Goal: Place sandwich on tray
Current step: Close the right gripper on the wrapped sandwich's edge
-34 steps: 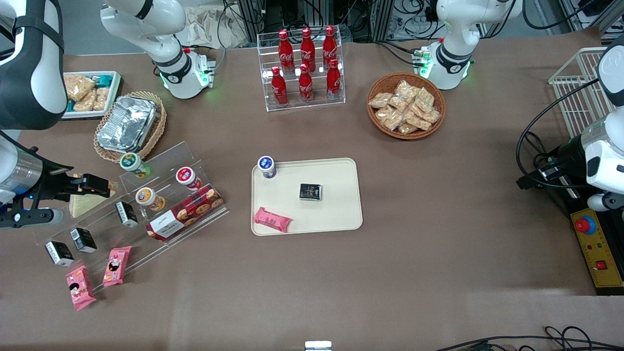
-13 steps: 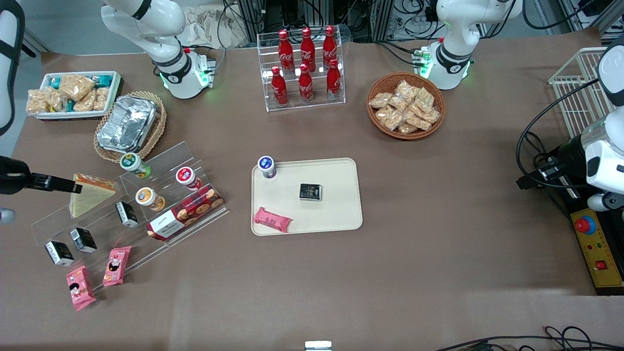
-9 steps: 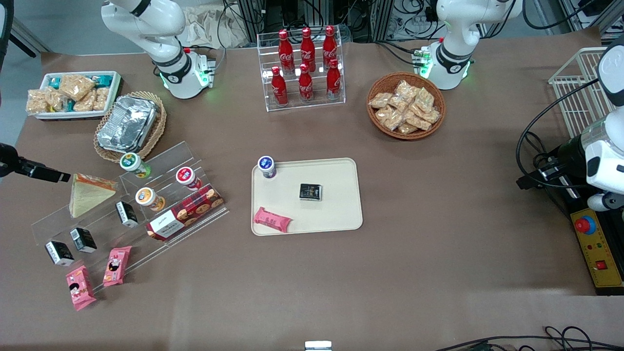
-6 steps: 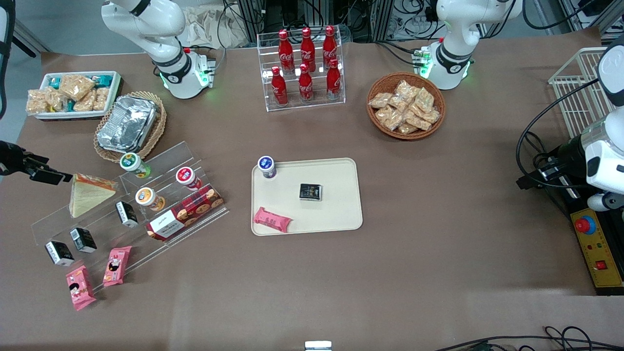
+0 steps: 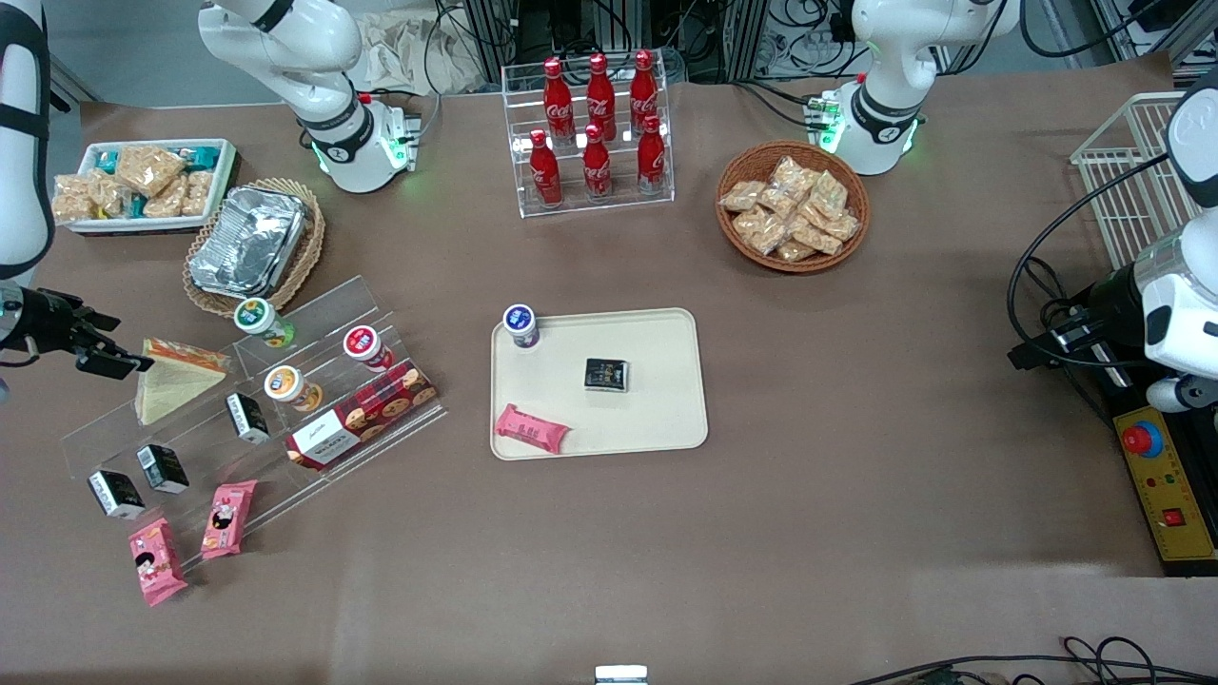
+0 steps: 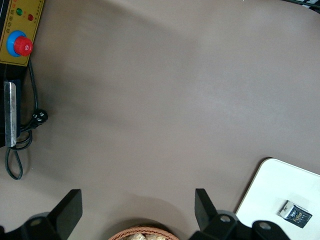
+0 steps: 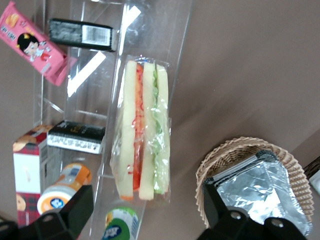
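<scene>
My right gripper grabs the wrapped sandwich by its upper corner (image 5: 155,348) next, to place it on the tray (image 5: 657,419).
The sandwich (image 5: 174,381), a clear-wrapped wedge of pale bread with red and green filling, lies on the top step of a clear acrylic stand (image 5: 314,314). It also shows in the right wrist view (image 7: 142,130), filling edge up. My right gripper (image 5: 109,342) hovers open and empty just beside the sandwich's tip, at the working arm's end of the table. In the wrist view the gripper (image 7: 147,210) has its jaws wide apart above the sandwich's wide end. The cream-beige tray (image 5: 657,419) lies mid-table, and its corner shows in the left wrist view (image 6: 267,187).
On the tray are a yoghurt cup (image 5: 520,325), a black packet (image 5: 607,374) and a pink snack packet (image 5: 531,429). The stand holds cups, black packets and a biscuit box (image 5: 362,414). A foil container (image 5: 249,240) in a basket sits close by. A cola rack (image 5: 595,133) and snack basket (image 5: 793,205) stand farther back.
The gripper, higher up 2.6 s ago, has since come down. In the last half second it has edged back toward the sandwich's tip. The sandwich stays on the stand.
</scene>
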Available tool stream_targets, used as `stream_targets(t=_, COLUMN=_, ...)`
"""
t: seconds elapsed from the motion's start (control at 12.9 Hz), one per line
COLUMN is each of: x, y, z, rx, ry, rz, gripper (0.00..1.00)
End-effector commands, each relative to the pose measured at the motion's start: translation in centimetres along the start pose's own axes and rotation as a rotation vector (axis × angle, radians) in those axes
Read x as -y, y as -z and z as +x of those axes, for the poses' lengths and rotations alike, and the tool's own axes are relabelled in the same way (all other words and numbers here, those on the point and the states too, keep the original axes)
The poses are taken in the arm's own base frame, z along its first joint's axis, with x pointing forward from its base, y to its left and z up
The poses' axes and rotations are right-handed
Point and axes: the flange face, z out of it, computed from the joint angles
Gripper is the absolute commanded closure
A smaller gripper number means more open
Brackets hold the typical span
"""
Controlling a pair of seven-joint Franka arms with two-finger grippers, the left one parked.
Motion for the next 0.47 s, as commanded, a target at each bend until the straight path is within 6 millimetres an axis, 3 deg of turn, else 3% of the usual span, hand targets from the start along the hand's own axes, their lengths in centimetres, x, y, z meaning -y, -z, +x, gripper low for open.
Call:
stream_targets(t=0.0, x=0.2, y=-1.0, z=0.2, rx=-0.015, ry=-0.095, rz=-0.009, gripper=0.02)
stream_targets(t=0.39, x=0.4, y=-2.8, z=0.4, rx=0.005, ry=-0.11, rz=-0.014, gripper=0.04)
